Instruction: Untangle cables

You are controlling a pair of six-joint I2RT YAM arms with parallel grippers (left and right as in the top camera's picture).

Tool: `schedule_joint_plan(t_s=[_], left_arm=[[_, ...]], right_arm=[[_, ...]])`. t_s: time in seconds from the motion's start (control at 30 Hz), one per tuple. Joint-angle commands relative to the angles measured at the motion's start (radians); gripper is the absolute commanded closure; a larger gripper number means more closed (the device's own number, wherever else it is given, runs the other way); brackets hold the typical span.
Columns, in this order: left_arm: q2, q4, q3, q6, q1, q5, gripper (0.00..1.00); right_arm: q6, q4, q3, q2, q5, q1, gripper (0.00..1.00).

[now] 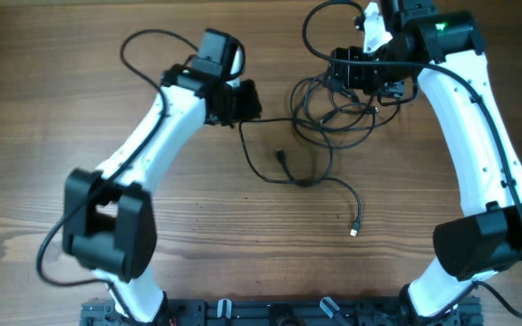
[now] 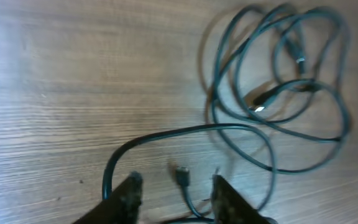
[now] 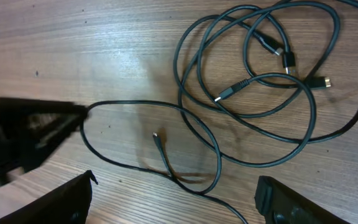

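My right gripper needs to grab the outgoing piece of cable where it curves out from the looped pile. Then it can pull the cable free.
The cables (image 1: 333, 113) are thin black cords looped together at the back right of the wooden table. They also show in the left wrist view (image 2: 278, 93) and the right wrist view (image 3: 260, 81). One strand (image 1: 261, 172) runs out from the pile toward my left gripper (image 1: 247, 101). That gripper (image 2: 174, 186) is open, with a small plug (image 2: 182, 176) showing between its fingers. Another plug end (image 1: 354, 233) lies alone toward the front. My right gripper (image 1: 359, 77) hovers over the pile, wide open (image 3: 176, 199) and empty.
The wooden table (image 1: 198, 226) carries only the cords. The left gripper's black body shows at the left of the right wrist view (image 3: 23, 137), close to the outgoing strand. Thicker arm wires (image 1: 143, 45) loop behind each arm.
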Motion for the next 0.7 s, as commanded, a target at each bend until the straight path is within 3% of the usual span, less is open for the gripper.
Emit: schedule_joint_plan(t_s=[0.0,0.13,0.27,0.47,0.57,0.67], left_arm=[[0.071,-0.001,0.0,0.021,0.004,-0.037,0.55],[0.131,0.003,0.0,0.126,0.005,-0.048,0.52],[0.164,0.003,0.0,0.207,0.005,-0.103,0.54],[0.167,-0.088,0.0,0.333,0.005,-0.403,0.56],[0.167,-0.164,0.0,0.341,0.017,-0.578,0.56],[0.167,-0.196,0.0,0.293,0.081,-0.594,0.63]], right_arm=[[-0.032,0.002,0.0,0.011,-0.029,0.008,0.14],[-0.034,0.002,0.0,0.013,-0.029,0.008,0.13],[-0.039,0.001,0.0,0.013,-0.029,0.008,0.13],[-0.04,0.002,0.0,0.013,-0.029,0.009,0.13],[-0.039,0.002,0.0,0.013,-0.029,0.009,0.13],[-0.04,0.002,0.0,0.013,-0.041,0.01,0.13]])
